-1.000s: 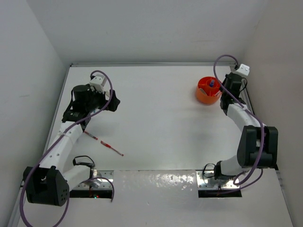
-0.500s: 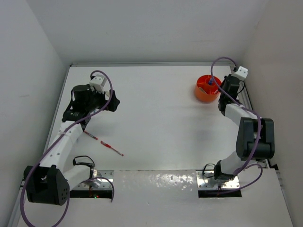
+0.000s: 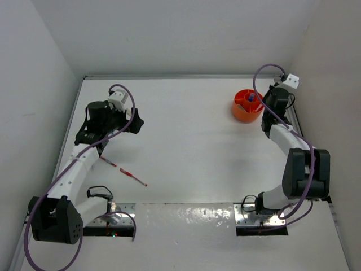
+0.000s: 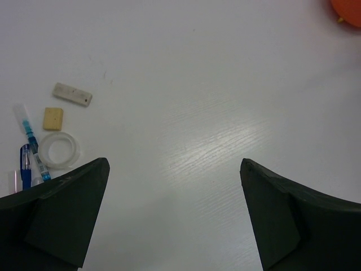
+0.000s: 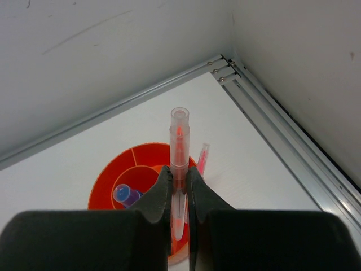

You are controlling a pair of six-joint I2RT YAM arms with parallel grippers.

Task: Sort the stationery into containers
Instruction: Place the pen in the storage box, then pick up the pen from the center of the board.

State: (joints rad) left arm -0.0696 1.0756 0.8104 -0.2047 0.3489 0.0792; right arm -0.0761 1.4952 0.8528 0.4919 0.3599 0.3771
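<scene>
The clear red pen's lower end hangs above the tub's section, beside the pink pen [image 5: 202, 158], so the robot needs to lower it in before the right gripper releases it.
The round orange tub [image 3: 247, 110] stands at the far right of the table, and its dividers show in the right wrist view [image 5: 121, 169]. My right gripper [image 5: 179, 169] is shut on a clear red pen [image 5: 179, 135], held upright over the tub's near rim. A blue-capped bottle [image 5: 125, 195] and a pink pen [image 5: 202, 158] stand inside the tub. My left gripper [image 4: 174, 164] hangs open over bare table at the far left [image 3: 134, 121]. To its left lie a beige block [image 4: 53, 118] and blue-and-white pens [image 4: 29, 141]. Two red pens [image 3: 133, 177] lie near the left arm.
A white stick-like piece [image 4: 72, 94] and a clear tape ring [image 4: 58, 149] lie by the beige block. The metal rail [image 5: 282, 118] of the table edge and the side wall run close to the right of the tub.
My right wrist has shifted slightly beside the tub, pen still held, and the tub sits a touch farther back. The left arm has not moved.
</scene>
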